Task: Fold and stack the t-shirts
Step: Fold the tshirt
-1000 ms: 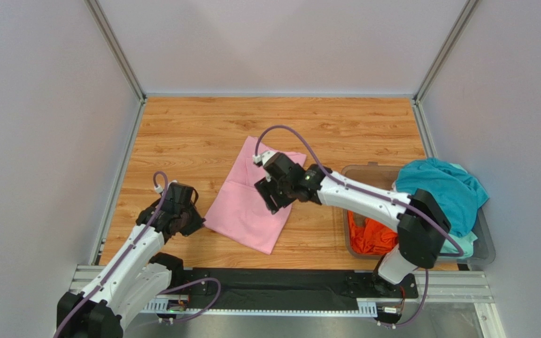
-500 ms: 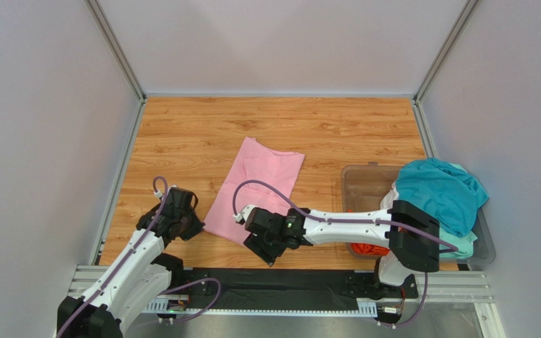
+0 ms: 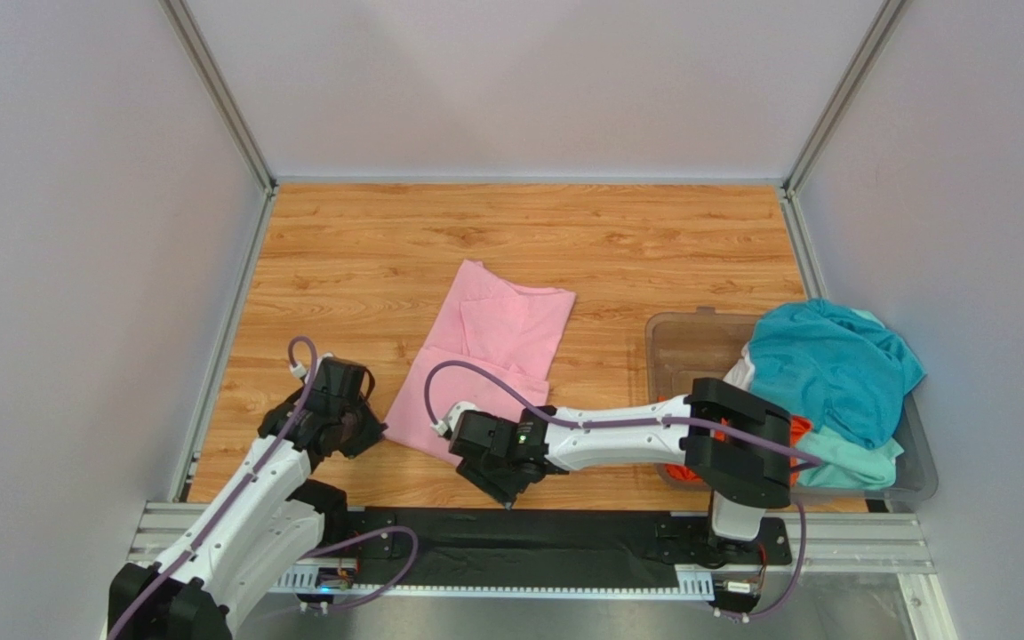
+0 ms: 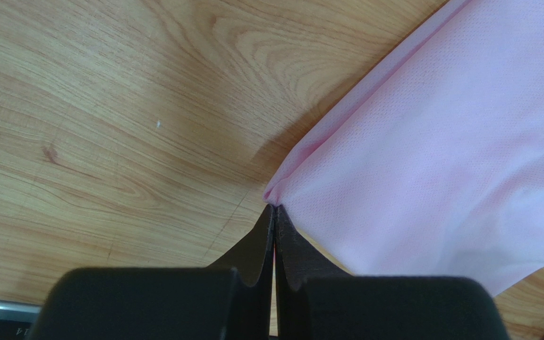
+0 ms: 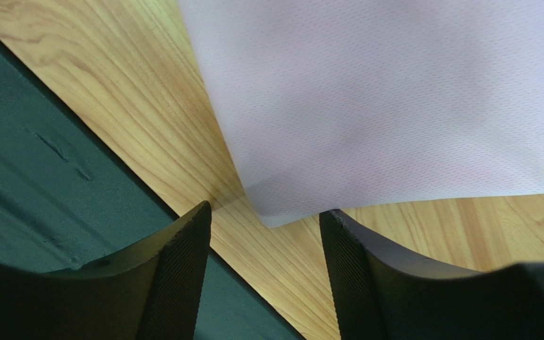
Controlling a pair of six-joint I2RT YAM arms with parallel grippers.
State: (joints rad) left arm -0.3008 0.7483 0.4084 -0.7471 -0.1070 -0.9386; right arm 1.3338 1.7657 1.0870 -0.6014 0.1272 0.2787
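I should next use my right gripper to grab the pink t-shirt's free near corner [image 5: 272, 214], opposite my left gripper's corner, and so fold the t-shirt's near edge over evenly.
A light pink t-shirt [image 3: 493, 344] lies folded flat on the wooden table [image 3: 344, 254]. My left gripper [image 3: 376, 430] is shut on its near left corner; in the left wrist view the gripper [image 4: 275, 207] pinches a small pucker of the pink cloth [image 4: 431, 163]. My right gripper [image 3: 504, 488] is open at the shirt's near right corner. In the right wrist view the gripper [image 5: 264, 212] is open, with the tip of that corner of the pink shirt [image 5: 395, 99] lying between its fingertips, untouched. A teal t-shirt [image 3: 831, 360] is heaped on the bin.
A clear plastic bin [image 3: 691, 340] stands at the right edge, holding more cloth: a sliver of orange [image 3: 799, 430] and pale cloth under the teal. The black base rail [image 3: 544, 540] runs just behind my right gripper, along the table's near edge. Grey walls enclose the table.
My right arm has swung from the far part of the pink shirt down to its near right corner. My left gripper has hardly moved and stays on the near left corner.
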